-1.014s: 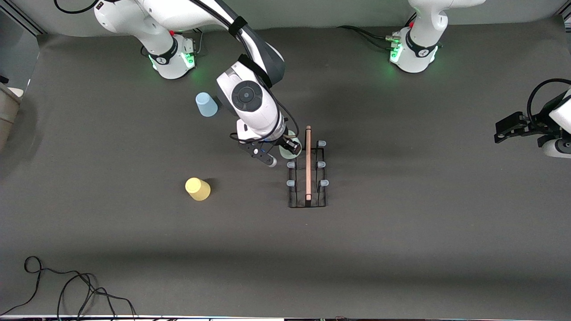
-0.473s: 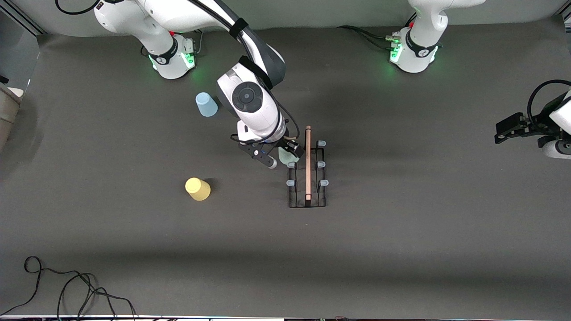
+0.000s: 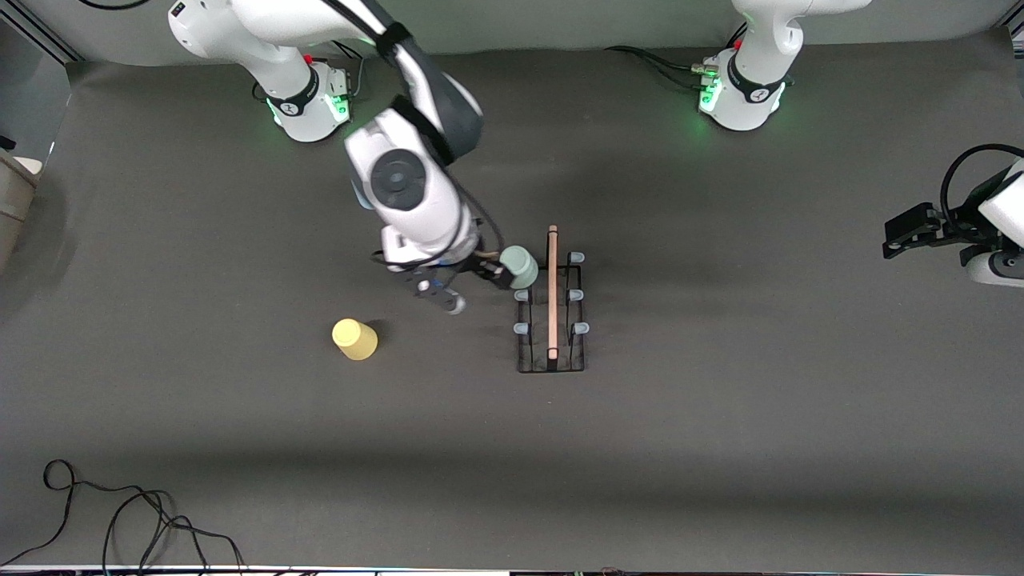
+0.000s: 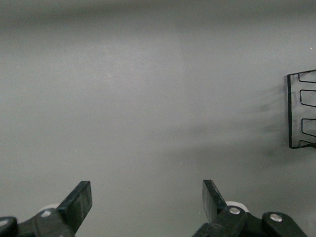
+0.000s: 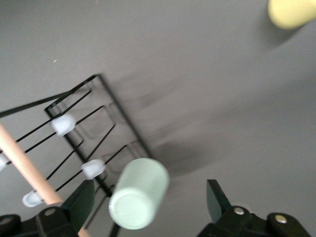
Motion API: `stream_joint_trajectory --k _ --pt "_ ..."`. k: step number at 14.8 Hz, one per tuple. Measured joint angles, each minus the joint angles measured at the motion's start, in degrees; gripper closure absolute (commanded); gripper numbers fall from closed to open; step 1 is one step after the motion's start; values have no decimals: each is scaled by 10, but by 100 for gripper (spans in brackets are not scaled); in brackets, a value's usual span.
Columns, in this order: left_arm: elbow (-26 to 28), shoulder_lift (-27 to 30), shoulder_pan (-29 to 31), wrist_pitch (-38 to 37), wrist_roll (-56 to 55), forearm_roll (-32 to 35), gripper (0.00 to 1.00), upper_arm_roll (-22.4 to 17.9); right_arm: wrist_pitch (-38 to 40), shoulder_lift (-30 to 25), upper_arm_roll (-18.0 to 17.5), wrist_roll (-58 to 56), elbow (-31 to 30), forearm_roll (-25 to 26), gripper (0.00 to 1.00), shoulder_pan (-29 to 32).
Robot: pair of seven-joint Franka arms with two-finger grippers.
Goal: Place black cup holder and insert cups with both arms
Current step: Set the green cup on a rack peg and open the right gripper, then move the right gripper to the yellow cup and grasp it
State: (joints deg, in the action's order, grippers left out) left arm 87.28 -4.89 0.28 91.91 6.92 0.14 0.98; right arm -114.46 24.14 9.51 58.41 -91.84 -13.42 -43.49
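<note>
I should next take hold of the yellow cup by its round side (image 3: 357, 346) with my right gripper, so that another peg on the black cup holder (image 3: 551, 320) gets filled.
The black cup holder (image 3: 551, 320) stands mid-table, its wooden handle (image 3: 552, 292) on top. A pale green cup (image 3: 522, 266) sits tilted, mouth down, on the peg farthest from the front camera on the side toward the right arm's end. My right gripper (image 3: 476, 290) hangs just beside it, open. In the right wrist view the green cup (image 5: 138, 194) lies between the spread fingers of the right gripper (image 5: 149, 192), untouched, next to the rack (image 5: 98, 128). The yellow cup (image 3: 354, 338) stands alone. The right arm's wrist covers the blue cup. My left gripper (image 3: 908, 232) waits open at the left arm's end.
A black cable (image 3: 120, 512) lies coiled at the table's near corner on the right arm's end. A beige object (image 3: 12, 192) sits past the table edge there. The left wrist view shows bare mat and the rack's end (image 4: 301, 111).
My right gripper opened, let go of the green cup and drew back toward the right arm's end. The cup stays on its peg. The left arm has barely moved.
</note>
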Motion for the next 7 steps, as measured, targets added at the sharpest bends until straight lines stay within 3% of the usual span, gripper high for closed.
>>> stream_joint_trajectory --k 3,7 --pt "0 -1 0 5 0 0 0 0 69 -19 67 -135 -2 0 0 4" --pt "-1 -1 1 9 13 -17 0 -2 78 -16 139 -272 -18 0 0 9"
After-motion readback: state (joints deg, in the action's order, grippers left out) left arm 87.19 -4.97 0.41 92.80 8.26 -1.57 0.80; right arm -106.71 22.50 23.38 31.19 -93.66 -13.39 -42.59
